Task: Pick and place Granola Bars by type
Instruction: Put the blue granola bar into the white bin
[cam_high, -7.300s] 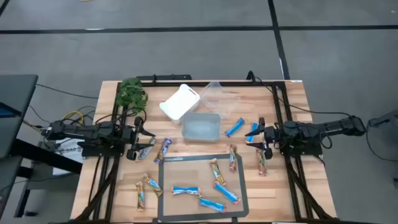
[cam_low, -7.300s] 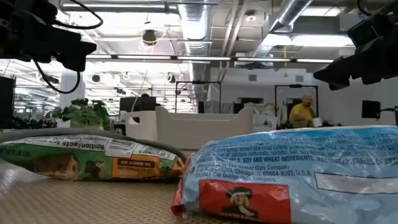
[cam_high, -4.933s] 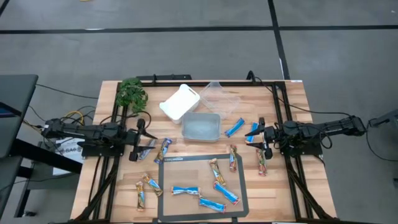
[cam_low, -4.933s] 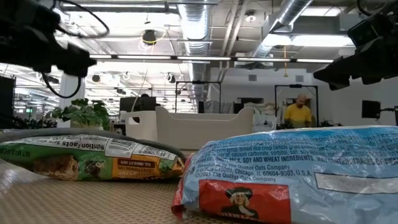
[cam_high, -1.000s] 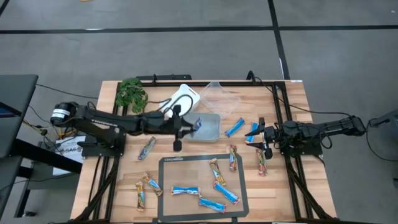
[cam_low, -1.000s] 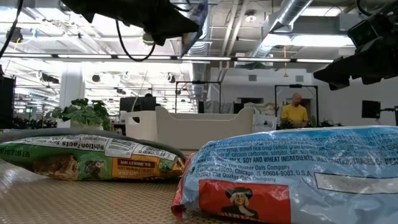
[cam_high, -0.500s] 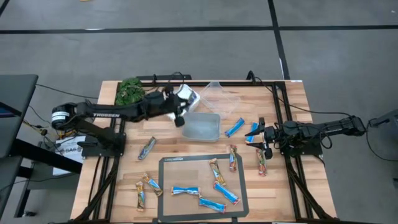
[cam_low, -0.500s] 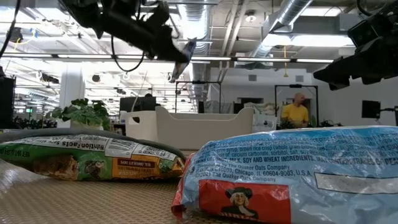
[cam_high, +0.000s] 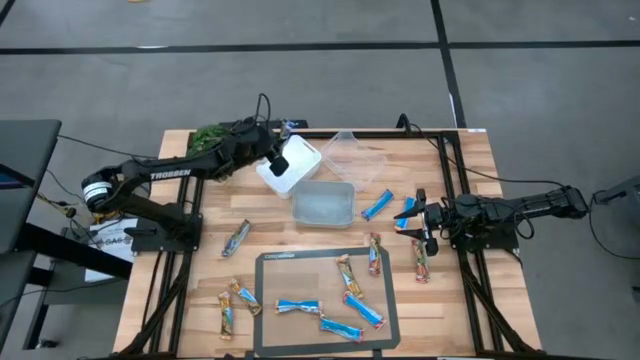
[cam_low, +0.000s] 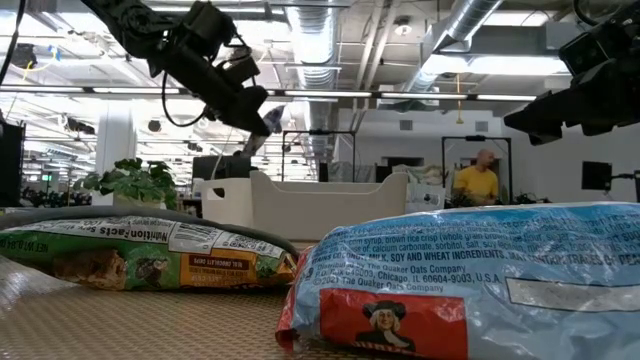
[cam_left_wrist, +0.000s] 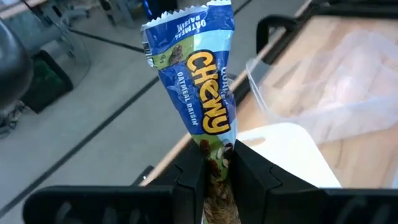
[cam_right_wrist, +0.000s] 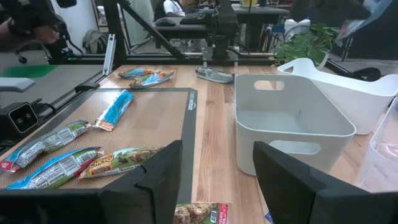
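Note:
My left gripper needs to lower the granola bar about 9 cm before it releases it, because the bar points past the white tub, above the tub's far rim.
My left gripper (cam_high: 284, 137) is raised over the far rim of a white tub (cam_high: 292, 168) and is shut on a blue granola bar (cam_left_wrist: 199, 81). That bar also shows in the low view (cam_low: 272, 112). My right gripper (cam_right_wrist: 214, 180) stands open with nothing in it, low over the table's right side (cam_high: 424, 222). Other granola bars lie flat. Several blue ones (cam_high: 300, 306) and a tan one (cam_high: 347, 272) are on the dark mat (cam_high: 268, 300). Tan ones (cam_high: 237, 237) (cam_high: 421, 260) and blue ones lie on the wood. My left gripper pinches the blue bar between its two fingers at one end of the wrapper (cam_left_wrist: 217, 152). The rest of the bar sticks out past the fingertips, in line with them. It is lifted clear of the table and the tubs.
A second white tub (cam_high: 322, 203) stands mid-table and a clear tub (cam_high: 355, 155) at the far right. A green plant (cam_high: 208, 145) sits at the far left corner. Dark frame rails (cam_high: 450, 190) run along both sides. A person (cam_low: 485, 180) is far off in the room.
My left gripper has carried the blue bar from above the middle tub toward the table's far edge and somewhat left. It now hangs over the far white tub. It has turned on the way, and the bar has stayed in its hold, clear of everything.

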